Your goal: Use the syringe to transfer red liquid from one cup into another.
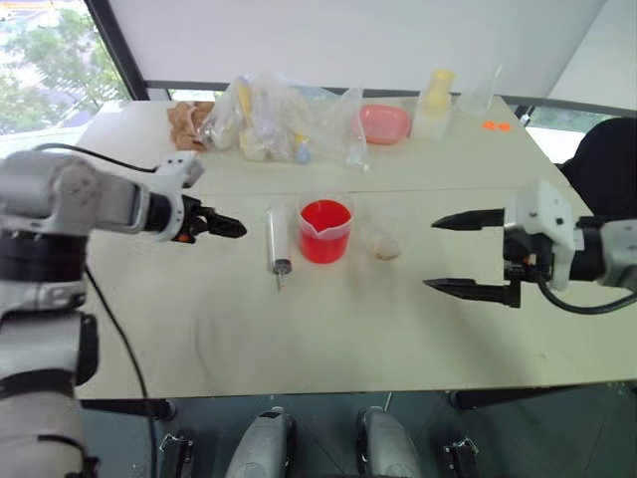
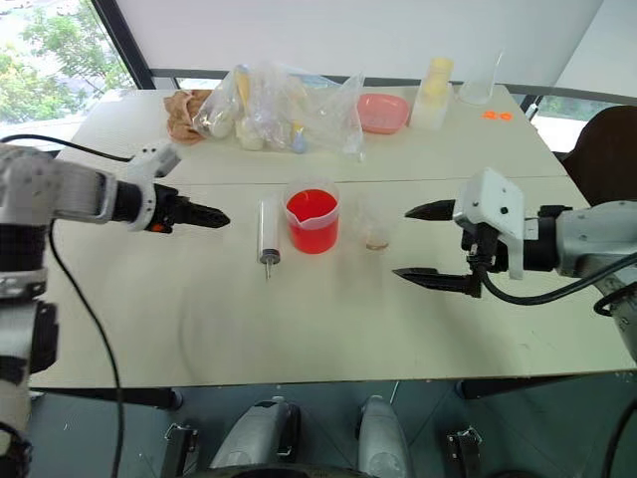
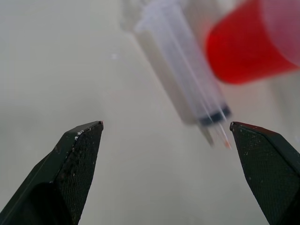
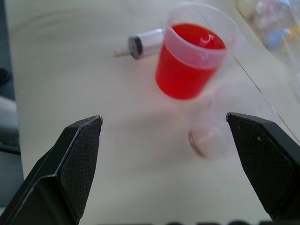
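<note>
My left gripper grips the syringe's thick body close to its rim (image 1: 277, 227) next, since the syringe narrows to a thin, slender tip (image 1: 281, 282).
The clear syringe (image 1: 276, 244) lies flat on the pale table, tip toward the front edge, just left of the spouted beaker (image 1: 324, 231) holding red liquid (image 4: 185, 70). A plain clear cup (image 1: 386, 242) lies on its side right of the beaker, nearly invisible. My left gripper (image 1: 237, 229) hovers open a short way left of the syringe and points at it; the left wrist view shows the syringe (image 3: 178, 70) ahead of the spread fingers. Off to the right of the plain cup, my right gripper (image 1: 431, 255) is wide open and holds nothing, facing the beaker (image 4: 192, 61) and cup (image 4: 220, 131).
At the back of the table lie a crumpled plastic bag of items (image 1: 279, 124), a pink bowl (image 1: 384, 122), a pale bottle (image 1: 433, 105), a clear container (image 1: 478, 95) and a brown object (image 1: 184, 121). A dark chair (image 1: 607, 159) stands at the right.
</note>
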Motion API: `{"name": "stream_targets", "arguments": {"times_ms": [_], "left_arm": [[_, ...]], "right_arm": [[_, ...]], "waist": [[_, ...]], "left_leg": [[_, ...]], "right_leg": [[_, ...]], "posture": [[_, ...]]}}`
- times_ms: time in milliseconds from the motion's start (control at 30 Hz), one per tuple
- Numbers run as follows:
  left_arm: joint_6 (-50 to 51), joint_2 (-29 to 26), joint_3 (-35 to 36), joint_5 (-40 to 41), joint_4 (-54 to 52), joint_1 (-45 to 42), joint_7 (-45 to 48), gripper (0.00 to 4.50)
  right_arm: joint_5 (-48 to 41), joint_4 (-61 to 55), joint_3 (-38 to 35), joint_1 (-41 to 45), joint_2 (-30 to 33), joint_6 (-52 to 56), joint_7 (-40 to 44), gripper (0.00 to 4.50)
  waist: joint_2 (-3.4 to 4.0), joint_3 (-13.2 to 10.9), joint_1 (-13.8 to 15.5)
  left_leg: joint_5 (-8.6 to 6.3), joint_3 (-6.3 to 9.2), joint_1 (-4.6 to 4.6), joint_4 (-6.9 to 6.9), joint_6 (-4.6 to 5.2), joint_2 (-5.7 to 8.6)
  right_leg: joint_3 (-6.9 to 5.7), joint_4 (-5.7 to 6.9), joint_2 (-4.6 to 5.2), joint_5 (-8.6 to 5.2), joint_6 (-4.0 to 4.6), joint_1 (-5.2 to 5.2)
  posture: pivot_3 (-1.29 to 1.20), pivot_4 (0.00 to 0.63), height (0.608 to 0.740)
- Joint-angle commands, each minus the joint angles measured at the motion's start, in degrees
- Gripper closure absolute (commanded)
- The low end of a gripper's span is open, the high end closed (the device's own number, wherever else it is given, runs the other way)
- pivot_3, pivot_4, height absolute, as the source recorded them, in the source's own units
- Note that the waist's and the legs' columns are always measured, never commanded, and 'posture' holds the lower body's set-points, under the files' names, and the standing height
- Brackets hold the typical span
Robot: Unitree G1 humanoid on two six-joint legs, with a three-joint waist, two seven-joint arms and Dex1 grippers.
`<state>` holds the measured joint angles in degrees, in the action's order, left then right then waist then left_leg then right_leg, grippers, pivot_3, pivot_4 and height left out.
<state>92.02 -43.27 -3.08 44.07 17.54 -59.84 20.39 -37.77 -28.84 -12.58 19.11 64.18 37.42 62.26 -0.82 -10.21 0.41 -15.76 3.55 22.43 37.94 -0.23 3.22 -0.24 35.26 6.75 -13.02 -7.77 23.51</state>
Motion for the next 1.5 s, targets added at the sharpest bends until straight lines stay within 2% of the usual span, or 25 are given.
{"name": "stream_targets", "arguments": {"times_ms": [33,133,267,333,433,567,667,833,1167,1500], "left_arm": [[0.5,3.7,1.3,-3.5,9.4,-5.5,-5.6,0.00],[0.5,6.9,2.8,-7.0,14.8,-7.9,-7.9,0.00],[-2.4,14.1,5.9,-12.1,23.5,-12.4,-9.6,0.00],[-3.0,16.0,5.5,-12.9,25.3,-14.3,-7.5,0.00],[-2.7,16.7,5.6,-14.9,26.5,-15.9,-6.9,0.00],[-1.6,16.6,7.6,-17.9,27.2,-18.4,-8.3,0.00],[0.1,18.4,11.6,-18.1,27.1,-20.8,-8.5,0.00],[0.2,22.3,13.7,-19.6,26.2,-20.0,-8.9,0.00],[-9.7,25.1,12.9,-25.6,32.3,-17.4,-10.2,0.00],[-19.0,28.2,14.0,-28.3,39.8,-17.3,-10.1,0.00]], "right_arm": [[-2.2,-2.9,-0.6,1.7,-0.1,0.7,-0.4,0.08],[-3.0,-3.9,-0.2,2.2,-0.5,1.4,-1.1,0.08],[-2.9,-5.1,0.1,1.6,-2.0,1.8,-3.7,0.08],[-2.3,-5.6,0.2,0.8,-2.6,1.9,-4.7,0.08],[-2.3,-6.5,-0.2,-0.2,-2.8,2.3,-5.7,0.08],[-2.8,-8.0,-1.3,-2.2,-3.1,2.7,-7.4,0.08],[-2.3,-8.7,-0.8,-3.3,-3.9,2.5,-8.7,0.08],[-1.8,-8.8,0.0,-3.3,-4.5,2.2,-9.3,0.08],[-1.9,-8.7,-0.4,-3.1,-4.8,2.2,-9.8,0.08],[-1.9,-8.9,-0.6,-4.0,-5.5,1.8,-10.9,0.08]], "waist": [[-0.15,-0.1,0.0],[-0.23,-0.1,0.0],[-0.32,-0.2,0.5],[-0.36,-0.2,0.5],[-0.37,-0.2,0.3],[-0.37,-0.2,0.0],[-0.38,-0.2,0.3],[-0.39,-0.2,0.5],[-0.40,-0.2,0.3],[-0.39,-0.2,0.5]], "left_leg": [[0.02,0.00,0.04,0.01,-0.04,0.01],[0.04,-0.01,0.12,0.00,-0.09,0.03],[0.13,-0.02,0.30,0.02,-0.24,0.07],[0.18,0.00,0.50,0.12,-0.33,0.08],[0.28,-0.04,1.02,0.26,-0.48,0.13],[0.28,-0.09,1.01,0.20,-0.48,0.19],[0.27,-0.08,1.01,0.20,-0.47,0.18],[0.26,-0.06,0.99,0.26,-0.45,0.19],[0.28,-0.07,0.96,0.26,-0.48,0.24],[0.28,-0.07,0.97,0.27,-0.48,0.25]], "right_leg": [[0.01,-0.01,0.01,0.00,0.00,0.04],[0.03,-0.01,0.04,0.01,-0.01,0.14],[0.04,0.00,0.05,0.02,-0.02,0.28],[0.02,0.00,0.07,0.06,-0.09,0.40],[0.06,0.04,0.09,0.20,-0.17,0.96],[0.10,0.06,0.08,0.20,-0.17,1.05],[0.09,0.09,0.08,0.20,-0.17,1.05],[0.09,0.10,0.12,0.23,-0.22,0.95],[0.10,0.17,0.10,0.27,-0.19,0.99],[0.10,0.16,0.11,0.28,-0.19,0.97]], "posture": [[0.00,0.150,0.740],[0.00,0.150,0.740],[0.00,0.150,0.740],[0.00,0.150,0.740],[0.00,0.150,0.740],[0.00,0.150,0.740],[0.00,0.150,0.740],[0.00,0.150,0.740],[0.00,0.150,0.740],[0.00,0.150,0.740]]}}
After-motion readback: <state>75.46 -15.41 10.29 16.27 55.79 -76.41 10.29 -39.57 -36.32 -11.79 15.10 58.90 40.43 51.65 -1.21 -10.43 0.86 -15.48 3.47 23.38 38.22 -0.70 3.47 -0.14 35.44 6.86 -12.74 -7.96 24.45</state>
